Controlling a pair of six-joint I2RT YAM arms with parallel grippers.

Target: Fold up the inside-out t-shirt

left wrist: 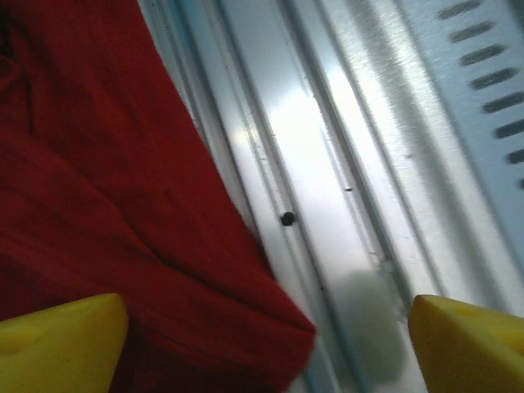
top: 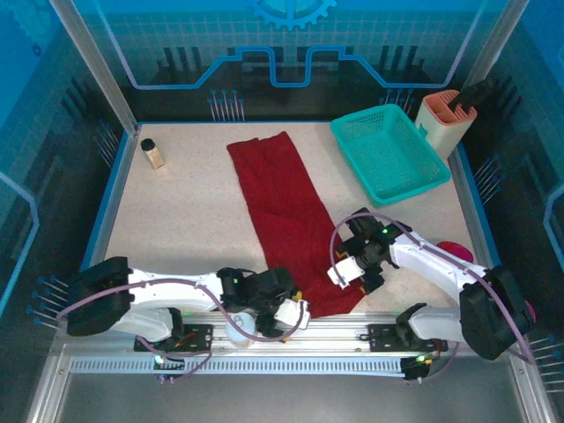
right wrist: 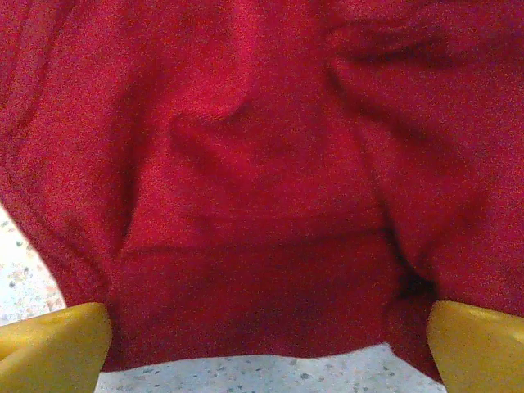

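My left gripper should fold the near end of the t-shirt toward the far end, so it needs to grab the inside-out t-shirt [top: 282,203] next by its near corner at the table's front bar [top: 306,315].
The inside-out t-shirt [top: 282,203] lies on the table [top: 185,220] as a long dark red strip, running from the far middle down to the near edge. My left gripper [top: 298,310] hangs over its near left corner at the table's front rail. In the left wrist view the gripper [left wrist: 266,344] is open, with the shirt's corner [left wrist: 123,205] lying loose between the yellow fingertips [left wrist: 65,340]. My right gripper [top: 348,271] hovers over the shirt's near right edge. It is open [right wrist: 266,348] above the wrinkled cloth [right wrist: 246,164] and its hem.
A teal mesh basket [top: 388,152] stands at the back right, with a pink-and-white holder [top: 445,119] beside it. A small bottle [top: 153,153] stands at the back left. The metal rail [left wrist: 327,164] runs along the near edge. Blue walls ring the table.
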